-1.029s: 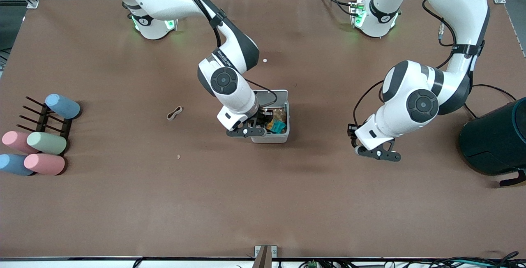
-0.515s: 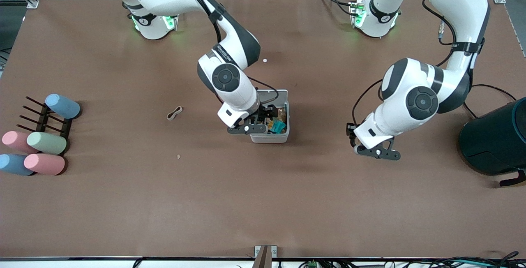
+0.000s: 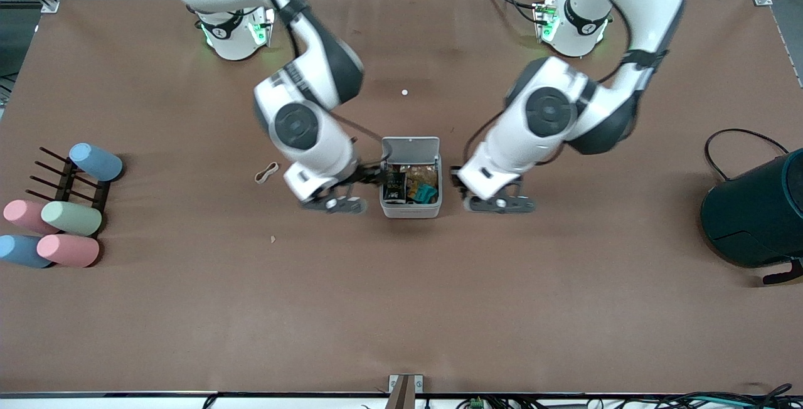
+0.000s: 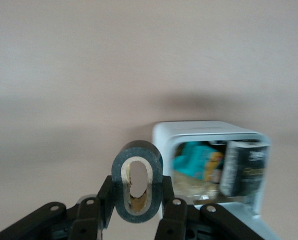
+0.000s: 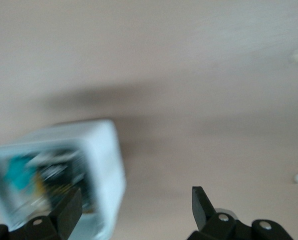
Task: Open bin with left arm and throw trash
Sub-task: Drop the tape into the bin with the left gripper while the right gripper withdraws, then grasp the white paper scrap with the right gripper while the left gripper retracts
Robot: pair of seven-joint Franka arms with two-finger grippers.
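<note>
My left gripper needs to lower the tape ring [image 4: 137, 155] about 5 cm and move it about 4 cm across, over the bin, before releasing it, as it hangs short of the bin's rim [image 4: 208, 128] in the left wrist view.
The white bin [image 3: 411, 211] stands mid-table with its lid [image 3: 411, 147] swung up. Inside lie a black wrapper packet [image 3: 394, 186] and other scraps. My left gripper [image 3: 499, 203] is well above the table beside the bin, toward the left arm's end. In the left wrist view it [image 4: 137, 196] is shut on the dark tape ring [image 4: 139, 148], with the bin [image 4: 208, 131] and the packet [image 4: 243, 167] close by. My right gripper [image 3: 332, 203] is beside the bin toward the right arm's end, and the right wrist view shows it [image 5: 136, 210] open and empty. A flattened whitish cardboard tape core [image 3: 266, 172] lies on the table.
A large dark teal container [image 3: 759, 208] stands at the left arm's end. Pastel cylinders [image 3: 69, 217] and a black rack [image 3: 69, 177] lie at the right arm's end. A small white bit [image 3: 404, 91] and a tiny scrap [image 3: 273, 239] lie on the table.
My right gripper has moved from over the bin toward the right arm's end, and the black packet now shows in the bin. My left arm has swung in next to the bin.
</note>
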